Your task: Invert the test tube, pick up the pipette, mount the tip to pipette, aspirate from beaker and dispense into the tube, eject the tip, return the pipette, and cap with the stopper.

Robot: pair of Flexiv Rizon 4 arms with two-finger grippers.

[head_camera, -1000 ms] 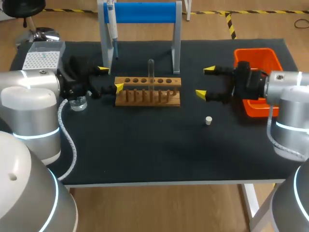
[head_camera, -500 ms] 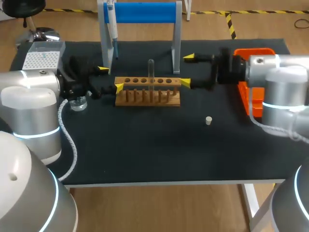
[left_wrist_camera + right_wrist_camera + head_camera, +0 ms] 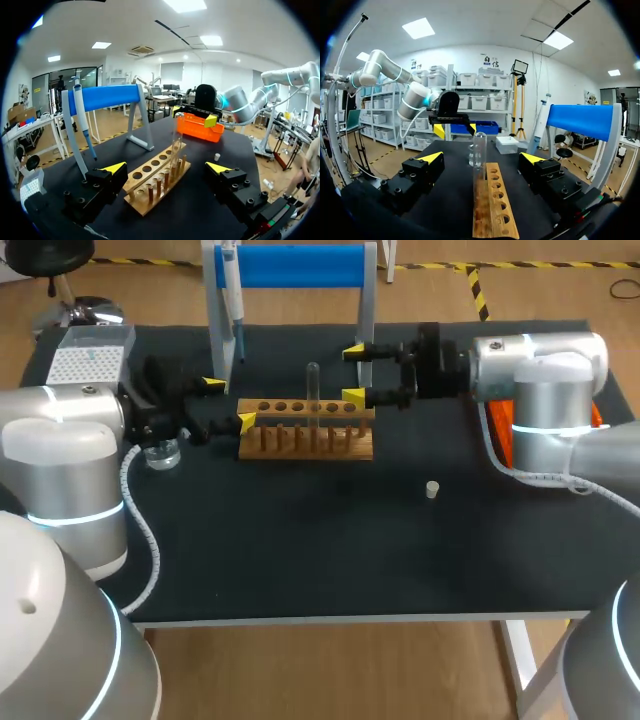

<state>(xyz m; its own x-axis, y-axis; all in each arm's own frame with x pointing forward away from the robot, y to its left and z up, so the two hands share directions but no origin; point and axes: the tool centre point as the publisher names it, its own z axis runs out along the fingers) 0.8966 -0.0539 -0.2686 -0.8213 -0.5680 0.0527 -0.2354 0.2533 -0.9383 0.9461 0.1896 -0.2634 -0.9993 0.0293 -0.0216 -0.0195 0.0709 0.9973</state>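
Observation:
My right gripper is to invert the clear test tube out of the wooden rack (image 3: pixel 305 432), so it will grab the tube by its side near its rounded end (image 3: pixel 313 382).
A clear test tube (image 3: pixel 313 390) stands upright in the wooden rack (image 3: pixel 305 432), rounded end up. My right gripper (image 3: pixel 353 373) is open at the rack's right end, level with the tube; in the right wrist view the tube (image 3: pixel 480 150) stands just ahead of the right gripper (image 3: pixel 481 158), in line with the gap between its fingers. My left gripper (image 3: pixel 229 403) is open at the rack's left end, with the tube (image 3: pixel 176 137) ahead of it. The pipette (image 3: pixel 232 290) hangs on the blue stand. A white stopper (image 3: pixel 432 489) lies on the mat.
A glass beaker (image 3: pixel 161 452) stands under my left arm, and a tip box (image 3: pixel 88 352) sits at the back left. The orange bin (image 3: pixel 499 445) is mostly hidden behind my right arm. The blue stand (image 3: pixel 300 265) rises behind the rack.
My right arm has swung left from beside the orange bin to the rack's right end, its gripper staying open. The left arm has not moved.

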